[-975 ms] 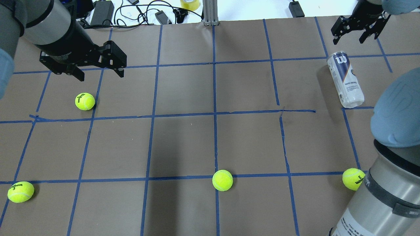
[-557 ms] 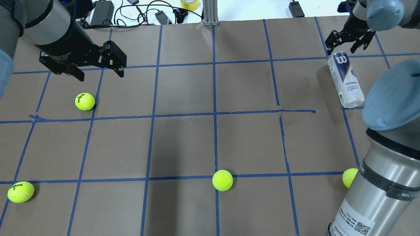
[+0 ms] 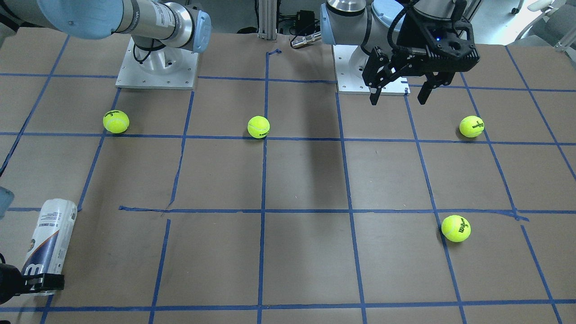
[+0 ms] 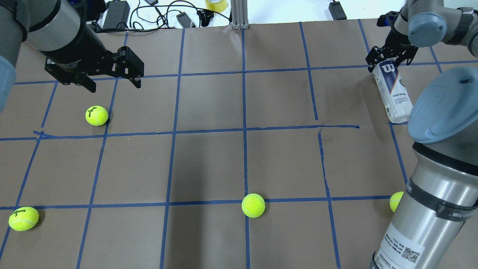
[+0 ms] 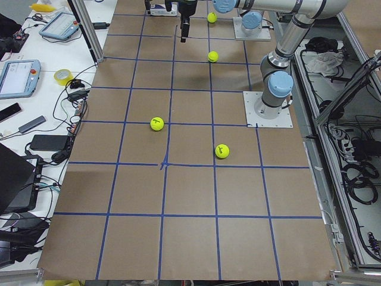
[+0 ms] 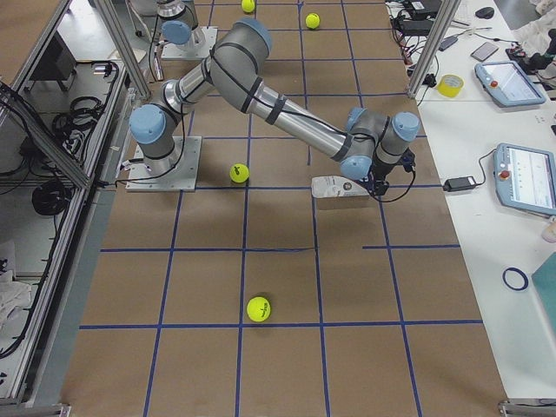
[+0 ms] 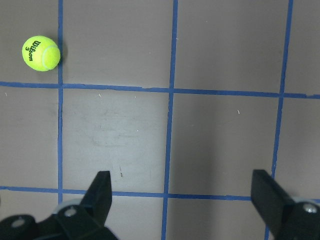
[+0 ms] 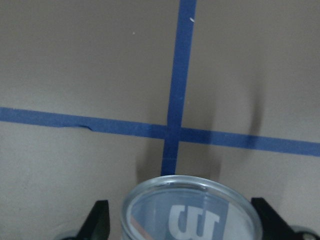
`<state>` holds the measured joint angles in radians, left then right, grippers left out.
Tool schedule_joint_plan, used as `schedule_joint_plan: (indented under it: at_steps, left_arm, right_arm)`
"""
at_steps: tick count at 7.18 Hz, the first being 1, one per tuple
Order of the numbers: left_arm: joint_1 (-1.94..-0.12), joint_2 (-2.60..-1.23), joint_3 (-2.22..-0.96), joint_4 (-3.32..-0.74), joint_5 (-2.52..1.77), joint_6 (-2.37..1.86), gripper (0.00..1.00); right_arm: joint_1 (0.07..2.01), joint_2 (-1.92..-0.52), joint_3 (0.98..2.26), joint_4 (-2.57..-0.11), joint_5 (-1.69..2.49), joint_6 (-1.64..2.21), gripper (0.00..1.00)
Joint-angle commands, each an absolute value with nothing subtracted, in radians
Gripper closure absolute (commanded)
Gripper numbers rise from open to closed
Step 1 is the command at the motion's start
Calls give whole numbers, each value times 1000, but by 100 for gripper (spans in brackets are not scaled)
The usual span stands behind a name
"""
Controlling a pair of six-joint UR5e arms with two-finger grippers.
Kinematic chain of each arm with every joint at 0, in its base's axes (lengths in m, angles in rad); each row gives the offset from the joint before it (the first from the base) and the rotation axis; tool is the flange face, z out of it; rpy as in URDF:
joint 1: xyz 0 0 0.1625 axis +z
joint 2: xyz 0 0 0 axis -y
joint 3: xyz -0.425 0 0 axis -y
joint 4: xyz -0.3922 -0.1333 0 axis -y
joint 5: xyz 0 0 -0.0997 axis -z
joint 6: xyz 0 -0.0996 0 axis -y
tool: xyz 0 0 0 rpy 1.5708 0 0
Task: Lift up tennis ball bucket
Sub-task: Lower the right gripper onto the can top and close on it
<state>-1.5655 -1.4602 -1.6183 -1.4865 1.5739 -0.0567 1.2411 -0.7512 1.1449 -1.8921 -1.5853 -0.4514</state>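
Observation:
I should grab the tennis ball bucket by its end with the big W [image 3: 38, 269] [image 8: 192, 217] with my right gripper next. Then it can lift the bucket up.
The tennis ball bucket [image 4: 395, 93], a clear tube with a white and navy label and a "W" logo, lies on its side at the table's far right. It also shows in the front view [image 3: 50, 240]. My right gripper [image 4: 388, 61] is open, low over the tube's far end. In the right wrist view the tube's round end [image 8: 192, 212] sits between the two open fingers [image 8: 100, 220] with a small gap on the left only, its right edge against the right finger. My left gripper [image 4: 114, 85] is open and empty, hovering above the table's far left, near a tennis ball [image 4: 96, 115].
Three more tennis balls lie near the front: one at the left [image 4: 23, 218], one in the middle [image 4: 253, 205], one half hidden behind my right arm [image 4: 396, 201]. Cables and adapters [image 4: 115, 15], a tape roll [image 4: 216, 4] and a metal post [image 4: 239, 15] line the far edge.
My right gripper has come down and toward the tube, from beyond its far end to astride that end. The left arm, the tube and the balls have not moved.

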Motion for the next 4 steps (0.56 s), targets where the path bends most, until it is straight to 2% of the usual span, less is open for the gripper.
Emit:
schedule_joint_plan:
  at_steps: [1,2,3,4]
  left_arm:
    - [-1566,-1460,-1618,-1486,1574,-57,0]
    - [-1565,-1460,-1618,-1486,1574,-57,0]
    - [-1565,-1459,-1618,-1486,1574,-57,0]
    - [-1565,-1460,-1618,-1486,1574,-57,0]
  right_arm:
    - [1241,-753,1160,-1887,-1642,-456,12]
    - [1241,-753,1158,-1888,-1657,-465,22]
    - [1243,-755,1158,-1885,-1649,-465,45]
    - [1247,-771,1158,-1884,-1646,-465,60]
